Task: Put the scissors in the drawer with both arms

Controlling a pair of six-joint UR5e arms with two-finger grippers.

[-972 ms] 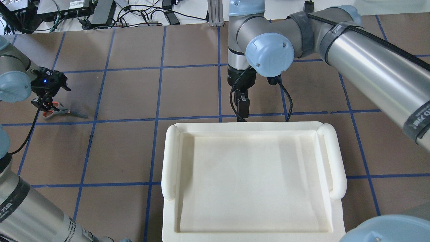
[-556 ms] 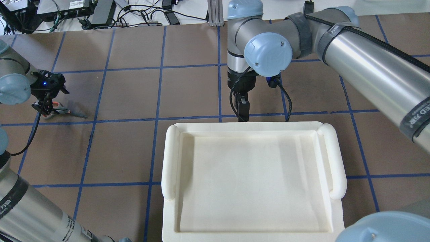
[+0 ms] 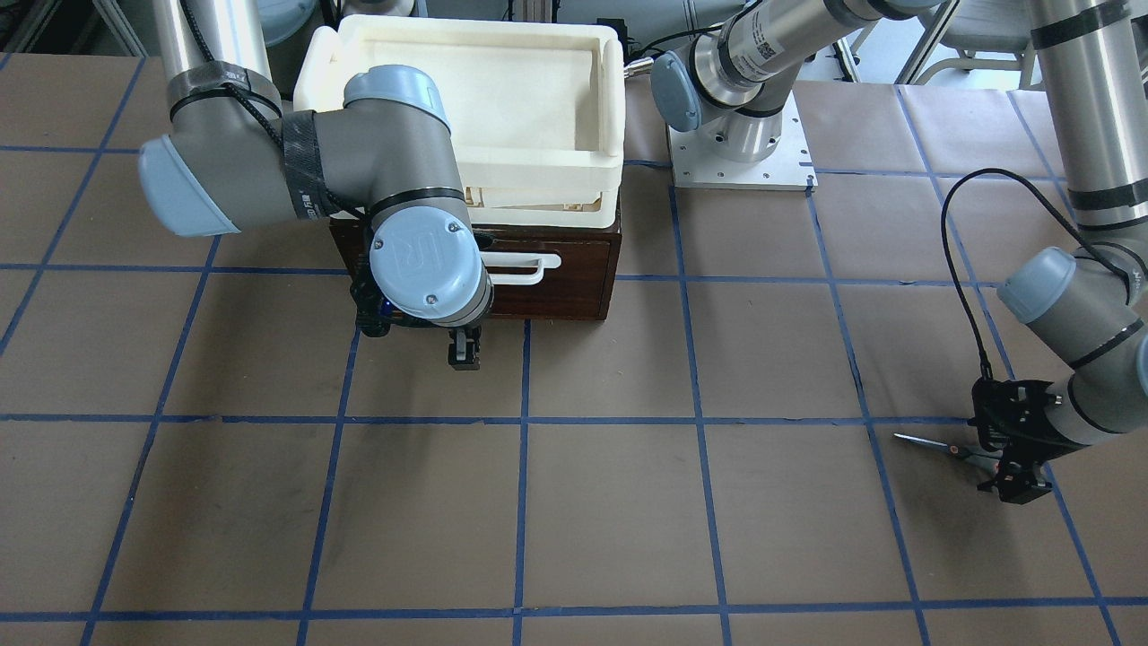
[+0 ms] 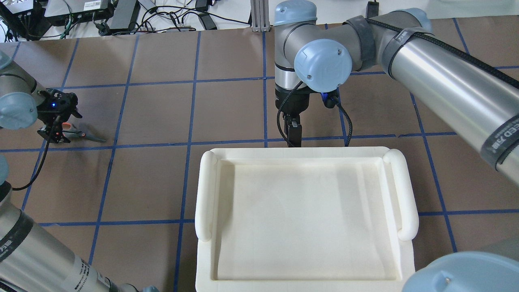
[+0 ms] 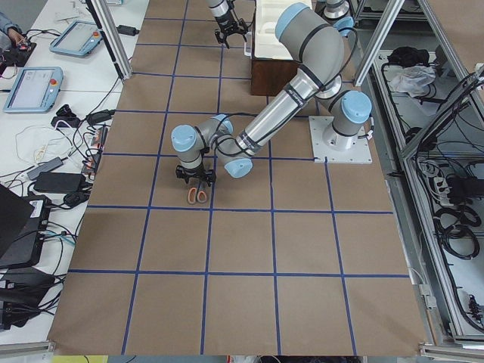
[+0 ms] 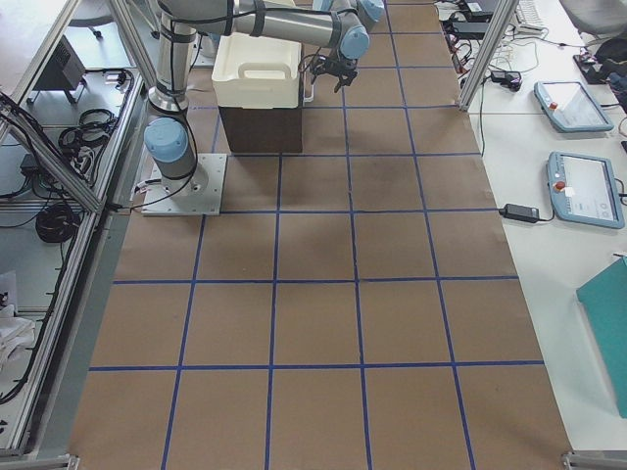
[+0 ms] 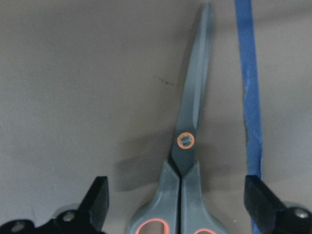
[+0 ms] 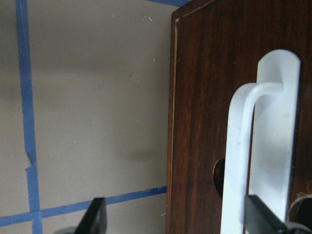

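Note:
The scissors need to go in the drawer [image 3: 565,292] next, so I should grip them with my left gripper by their grey handles just behind the pivot [image 3: 966,453].
The scissors [image 4: 83,134] lie flat on the brown table at the far left, blades pointing right. In the left wrist view the scissors [image 7: 187,141] lie closed, with their grey, orange-lined handles between my fingers [image 7: 99,196]. My left gripper [image 4: 54,132] is open, low over the handles and straddling them. The dark brown drawer [image 3: 565,292] is shut, and its white bar handle [image 3: 523,266] faces the open table. My right gripper [image 3: 464,348] is open in front of the drawer front. The bar handle [image 8: 241,146] lies next to one of my right gripper's fingers [image 8: 263,217].
A white foam tray [image 4: 304,153] sits on top of the drawer cabinet and hides it from overhead. The table is brown paper with a blue tape grid [image 4: 190,144]. The left arm's base plate [image 3: 740,161] stands beside the cabinet. Cables and boxes [image 4: 101,16] lie beyond the table's far edge.
My left gripper has shifted a little left and lower over the scissors' handles, now covering them. My right gripper has edged closer to the drawer front. The scissors have not moved.

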